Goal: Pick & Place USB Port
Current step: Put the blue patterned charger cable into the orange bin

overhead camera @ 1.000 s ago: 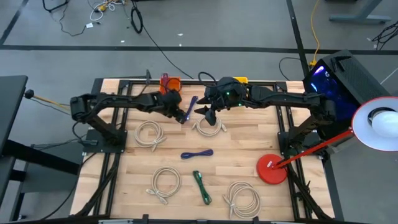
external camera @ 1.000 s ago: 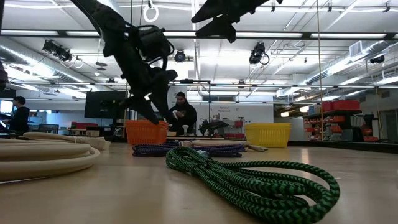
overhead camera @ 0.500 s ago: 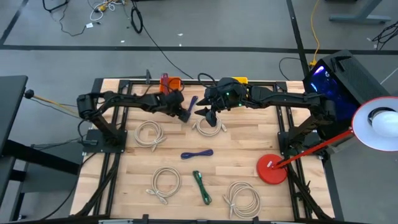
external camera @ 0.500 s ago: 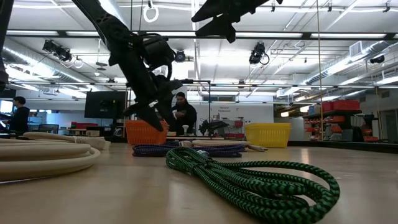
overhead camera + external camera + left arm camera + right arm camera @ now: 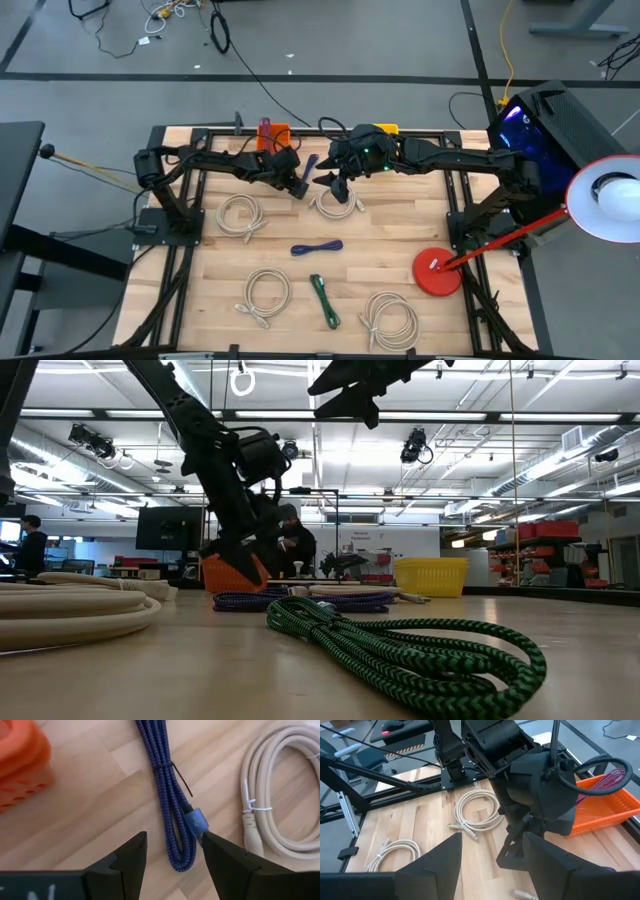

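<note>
My left gripper should next place the blue braided bundle in the orange basket (image 5: 20, 770), so it should grab the bundle by its looped end (image 5: 181, 853).
A blue braided cable bundle (image 5: 167, 795) lies flat on the wood near the orange basket (image 5: 20, 765); in the high view the bundle (image 5: 309, 167) sits at the far middle of the table. My left gripper (image 5: 172, 851) is open and low over the bundle's near end, one finger on each side of it, and I cannot tell whether either finger touches it. The blue connector (image 5: 196, 821) lies close to one fingertip. My right gripper (image 5: 335, 185) is open and hangs high above a white cable coil (image 5: 336, 204), touching nothing.
The orange basket (image 5: 272, 133) and a yellow basket (image 5: 385, 128) stand at the far edge. Another blue bundle (image 5: 317, 247), a green cable (image 5: 325, 300) and several white coils (image 5: 240, 215) lie across the table. A red lamp base (image 5: 437, 272) stands at the right.
My left gripper has moved down toward the table and a little toward the right, closing in on the blue bundle beside the orange basket. My right gripper has kept still.
</note>
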### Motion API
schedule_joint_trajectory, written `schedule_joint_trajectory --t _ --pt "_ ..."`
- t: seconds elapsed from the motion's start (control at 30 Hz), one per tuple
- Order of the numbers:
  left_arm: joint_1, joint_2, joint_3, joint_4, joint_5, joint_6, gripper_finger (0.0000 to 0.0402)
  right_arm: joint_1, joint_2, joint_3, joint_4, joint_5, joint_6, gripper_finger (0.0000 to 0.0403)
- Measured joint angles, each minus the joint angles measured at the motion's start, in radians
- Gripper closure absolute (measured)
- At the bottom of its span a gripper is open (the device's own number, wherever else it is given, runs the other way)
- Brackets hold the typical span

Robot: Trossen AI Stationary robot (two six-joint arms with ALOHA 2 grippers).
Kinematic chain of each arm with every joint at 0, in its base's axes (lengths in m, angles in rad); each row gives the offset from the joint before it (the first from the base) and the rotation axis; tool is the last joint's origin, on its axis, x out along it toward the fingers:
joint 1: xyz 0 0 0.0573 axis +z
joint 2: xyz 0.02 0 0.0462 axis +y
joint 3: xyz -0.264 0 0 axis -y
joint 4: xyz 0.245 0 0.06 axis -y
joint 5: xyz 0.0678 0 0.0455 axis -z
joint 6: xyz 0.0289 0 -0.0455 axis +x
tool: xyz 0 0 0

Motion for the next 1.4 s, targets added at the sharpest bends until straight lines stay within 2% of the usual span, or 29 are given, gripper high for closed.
schedule_joint_trajectory --t 0.3,0.57,0.67,0.77,0.8,1.03,1.17,1.3,1.4 --pt "-0.015 0.056 0.045 0.020 0.023 0.008 0.0204 0.000 0.000 0.000 0.000 0.001 0.002 0.0193" --pt "-0.043 0.147 0.098 -0.036 0.011 0.004 0.0210 0.008 0.000 0.000 -0.001 0.001 0.015 0.0193" --pt "-0.044 0.160 0.121 -0.089 0.001 0.035 0.0253 0.009 0.000 0.000 -0.006 0.001 0.015 0.0193" --pt "-0.042 0.162 0.153 -0.139 0.004 0.087 0.0354 0.009 0.000 0.000 -0.008 0.001 0.018 0.0193" --pt "-0.042 0.161 0.163 -0.146 0.008 0.102 0.0369 0.009 0.000 0.000 -0.008 0.002 0.018 0.0193" --pt "-0.056 0.166 0.278 -0.184 0.033 0.128 0.0370 0.009 0.000 0.000 -0.008 0.003 0.018 0.0193" --pt "-0.075 0.165 0.403 -0.262 -0.028 0.192 0.0370 0.009 0.000 0.000 -0.009 0.003 0.014 0.0193" --pt "-0.059 0.156 0.516 -0.378 -0.090 0.247 0.0370 0.009 -0.013 0.000 -0.038 0.084 -0.011 0.0193" --pt "-0.030 0.140 0.580 -0.459 -0.164 0.287 0.0370 0.009 -0.035 0.000 -0.041 0.091 -0.029 0.0193"
